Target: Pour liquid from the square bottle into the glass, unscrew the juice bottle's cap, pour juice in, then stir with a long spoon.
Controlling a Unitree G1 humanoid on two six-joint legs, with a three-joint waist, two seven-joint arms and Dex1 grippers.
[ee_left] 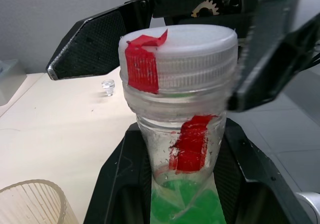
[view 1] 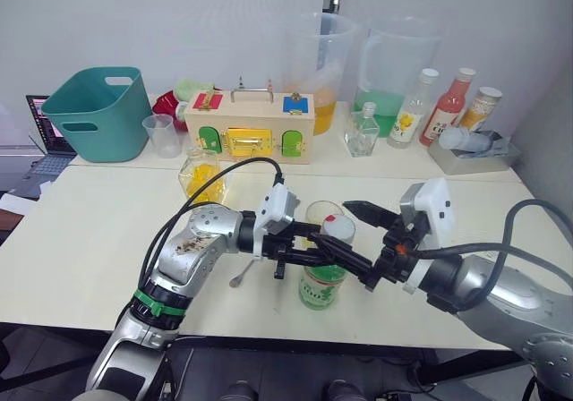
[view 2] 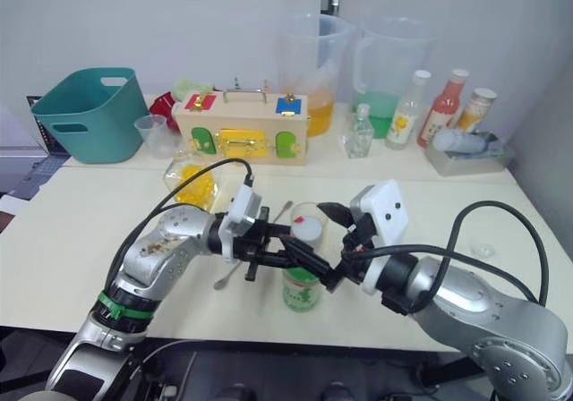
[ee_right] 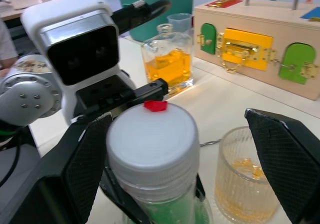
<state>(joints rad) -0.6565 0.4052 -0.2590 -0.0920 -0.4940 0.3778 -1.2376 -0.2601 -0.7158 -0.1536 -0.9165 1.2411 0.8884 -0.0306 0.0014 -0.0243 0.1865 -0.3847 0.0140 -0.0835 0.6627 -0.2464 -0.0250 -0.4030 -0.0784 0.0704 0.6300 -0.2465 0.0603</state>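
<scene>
My right gripper grabs the white cap's ribbed side (view 1: 338, 234) next, to free the juice bottle's opening for pouring juice into the glass (view 1: 320, 211).
The juice bottle (view 1: 322, 283), with pale green juice and a green-and-white label, stands near the table's front edge. My left gripper (view 1: 315, 256) is shut on its neck below the white cap (view 1: 338, 228). My right gripper (view 1: 352, 238) is open, one finger (ee_left: 90, 46) on each side of the cap without touching it. Red tape marks the cap and the neck (ee_left: 192, 144). Just behind the bottle is the glass (view 1: 320, 211), with a little yellow liquid in its bottom (ee_right: 247, 181). The square bottle (view 1: 201, 175) holds yellow liquid at the back left. The long spoon (view 1: 242, 274) lies under my left arm.
A wooden latch box (view 1: 249, 128), a teal basket (view 1: 97, 113) and a small plastic cup (view 1: 161, 135) line the back. Two big pitchers (view 1: 322, 65) and several bottles (view 1: 448, 106) stand at the back right. A small clear stopper (ee_left: 108, 86) lies on the table to the right.
</scene>
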